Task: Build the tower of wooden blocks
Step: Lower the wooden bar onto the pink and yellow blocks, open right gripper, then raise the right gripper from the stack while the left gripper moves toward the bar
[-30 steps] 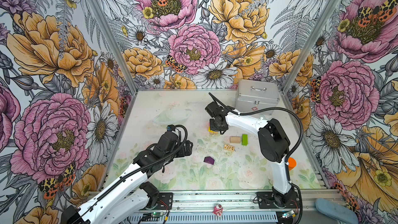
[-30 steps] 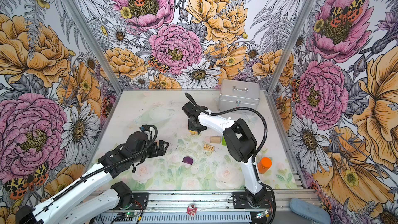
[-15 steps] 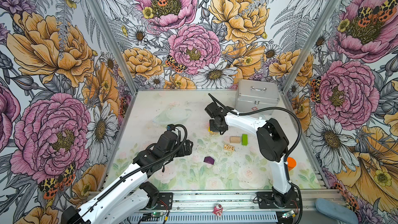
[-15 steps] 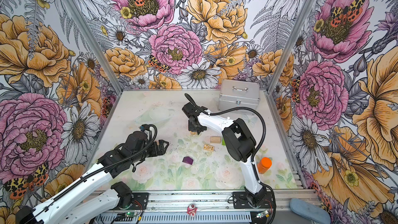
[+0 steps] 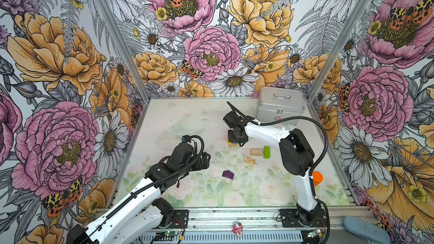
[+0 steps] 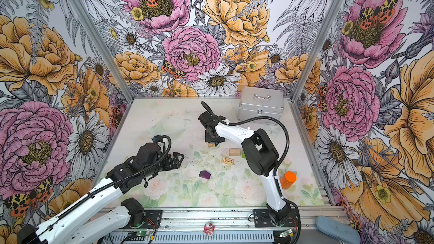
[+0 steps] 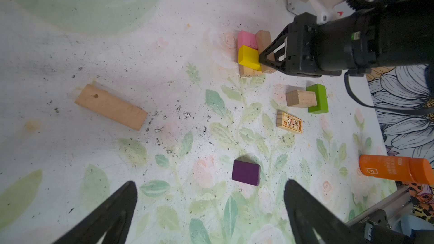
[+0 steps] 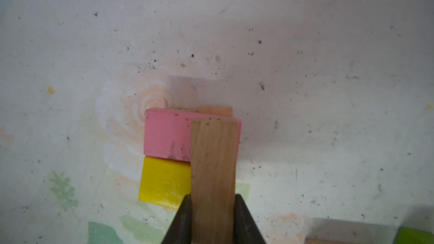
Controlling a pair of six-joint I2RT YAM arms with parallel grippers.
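The tan plank's far end sits across the pink block's top, so my right gripper opens next, and the plank would rest there.
The tower (image 7: 249,71) is a low stack: a pink block (image 8: 166,134) and a yellow block (image 8: 164,179) side by side on tan wood. My right gripper (image 8: 212,198) is shut on a tan plank (image 8: 213,160), held lengthwise over the pink and yellow blocks' edge. In both top views this gripper (image 5: 237,140) hides most of the stack. My left gripper (image 7: 210,184) stands open just short of the dark purple block (image 7: 246,172), with nothing between its fingers. Loose wood blocks lie around: a long tan plank (image 7: 111,106), a short tan block (image 7: 299,98), a lime-green block (image 7: 318,98) and a printed block (image 7: 290,122).
A silver metal case (image 5: 279,104) stands at the back right behind the right arm. An orange bottle (image 6: 288,180) stands at the front right near the right arm's base. A clear plastic lid or dish (image 5: 187,125) lies at the back left of the mat.
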